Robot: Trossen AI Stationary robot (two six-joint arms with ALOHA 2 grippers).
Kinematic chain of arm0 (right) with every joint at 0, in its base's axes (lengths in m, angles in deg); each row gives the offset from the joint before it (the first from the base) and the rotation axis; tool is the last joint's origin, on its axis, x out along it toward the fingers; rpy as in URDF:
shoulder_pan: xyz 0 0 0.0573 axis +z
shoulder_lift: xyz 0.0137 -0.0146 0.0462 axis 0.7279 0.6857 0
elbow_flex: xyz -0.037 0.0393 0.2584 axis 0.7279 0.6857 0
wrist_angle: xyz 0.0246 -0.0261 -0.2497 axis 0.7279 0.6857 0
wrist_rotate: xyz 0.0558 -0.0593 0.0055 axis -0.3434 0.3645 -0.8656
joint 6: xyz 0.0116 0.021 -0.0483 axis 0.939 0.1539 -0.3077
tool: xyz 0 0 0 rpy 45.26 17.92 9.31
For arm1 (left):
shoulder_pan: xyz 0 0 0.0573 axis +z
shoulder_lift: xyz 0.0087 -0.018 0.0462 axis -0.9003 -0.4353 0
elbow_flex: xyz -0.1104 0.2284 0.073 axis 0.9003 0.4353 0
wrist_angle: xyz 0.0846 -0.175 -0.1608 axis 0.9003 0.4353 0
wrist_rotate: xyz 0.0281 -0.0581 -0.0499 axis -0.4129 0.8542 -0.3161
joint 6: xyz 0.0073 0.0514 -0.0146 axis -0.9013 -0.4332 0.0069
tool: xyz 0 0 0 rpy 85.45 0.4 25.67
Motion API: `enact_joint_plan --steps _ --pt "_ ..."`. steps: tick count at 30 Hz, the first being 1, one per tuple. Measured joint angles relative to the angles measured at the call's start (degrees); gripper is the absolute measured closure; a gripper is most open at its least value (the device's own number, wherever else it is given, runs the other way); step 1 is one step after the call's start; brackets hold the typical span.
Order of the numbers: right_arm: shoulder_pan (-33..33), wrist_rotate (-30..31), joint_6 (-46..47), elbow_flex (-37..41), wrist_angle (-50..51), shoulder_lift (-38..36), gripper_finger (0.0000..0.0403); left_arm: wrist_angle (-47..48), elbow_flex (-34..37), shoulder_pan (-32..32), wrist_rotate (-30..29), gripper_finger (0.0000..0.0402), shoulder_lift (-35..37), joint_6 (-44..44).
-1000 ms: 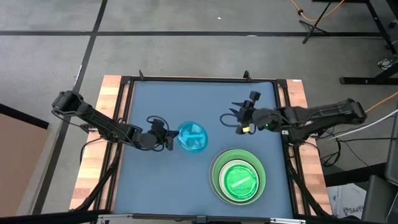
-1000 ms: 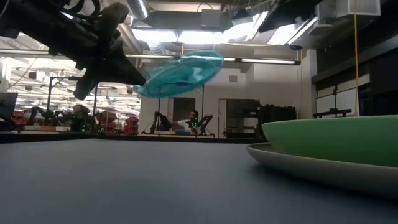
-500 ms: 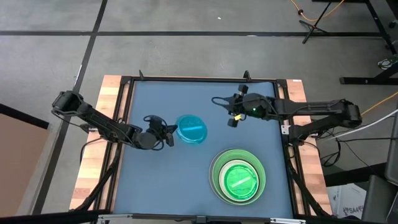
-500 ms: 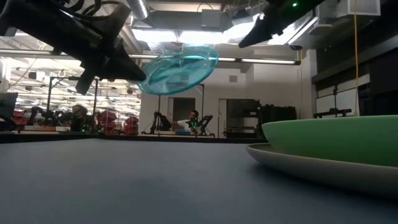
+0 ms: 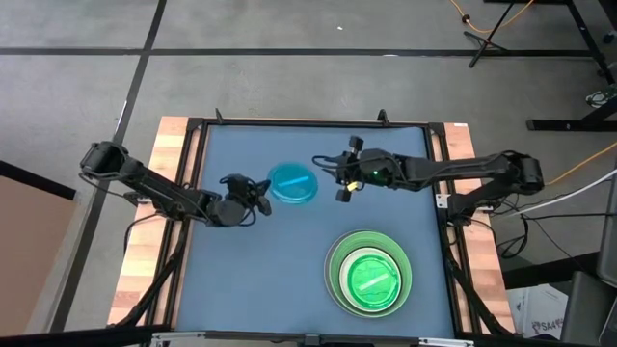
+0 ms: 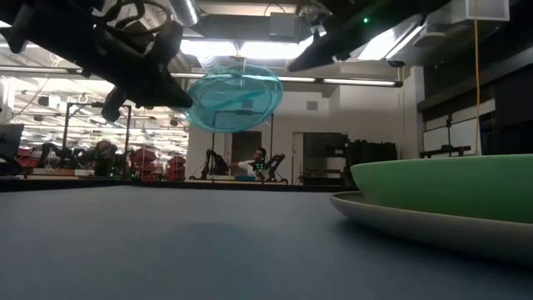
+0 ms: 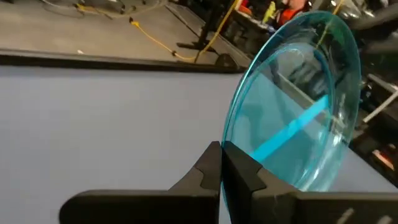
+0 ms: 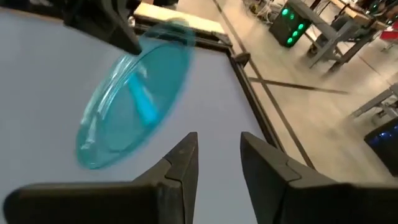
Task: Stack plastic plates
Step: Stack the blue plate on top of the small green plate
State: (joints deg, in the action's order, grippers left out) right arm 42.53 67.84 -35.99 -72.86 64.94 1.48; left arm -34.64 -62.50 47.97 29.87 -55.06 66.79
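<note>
I will next grab the blue plate by its free rim point(image 5: 315, 184) point(image 8: 148, 130) with my right gripper to set it on the stacked plates.
A small translucent blue plate point(image 5: 293, 182) hangs in the air over the table's middle, tilted moderately, with my left gripper point(image 5: 260, 197) shut on it from the table's left. My right gripper point(image 5: 329, 179) stands open just right of the plate, touching nothing; in its wrist view its fingers point(image 8: 186, 155) point past the plate point(image 8: 134, 93), which is to their left. Toward the near right the other plates are stacked: a large grey plate point(image 5: 331, 275) at the bottom, a light green plate point(image 5: 339, 253) on it, and a small green one point(image 5: 371, 275) on top. My left gripper pinches the blue plate's rim point(image 7: 231, 138) between its two fingers, on the side facing the table's left. The fingers come nearly level from the left. The plate is lifted clear of the table and is held at a moderate slant beyond the fingertips point(image 6: 233, 98).
The blue table mat point(image 5: 241, 280) has free room on its left and near-left parts. A black frame point(image 5: 308, 123) and wooden side boards point(image 5: 145, 260) border it. In the low view the stack point(image 6: 450, 192) fills the right foreground.
My left gripper has rolled its wrist and carried the blue plate a little toward the far edge; the plate has tipped from a shallow slant to a moderate one. My right gripper, still open, has moved toward the table's left and down, close to the plate.
</note>
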Motion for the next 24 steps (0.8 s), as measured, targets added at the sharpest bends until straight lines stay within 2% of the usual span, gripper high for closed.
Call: enact_joint_plan --steps 16,24 --pt "0.0 -0.3 2.0 0.0 -7.1 4.3 0.0292 -0.4 0.0 4.1 -1.3 0.0401 0.0 -2.5" --pt "0.0 2.6 2.0 0.0 -10.4 5.8 0.0292 -0.9 0.0 4.2 -1.8 0.0401 0.0 -2.5"
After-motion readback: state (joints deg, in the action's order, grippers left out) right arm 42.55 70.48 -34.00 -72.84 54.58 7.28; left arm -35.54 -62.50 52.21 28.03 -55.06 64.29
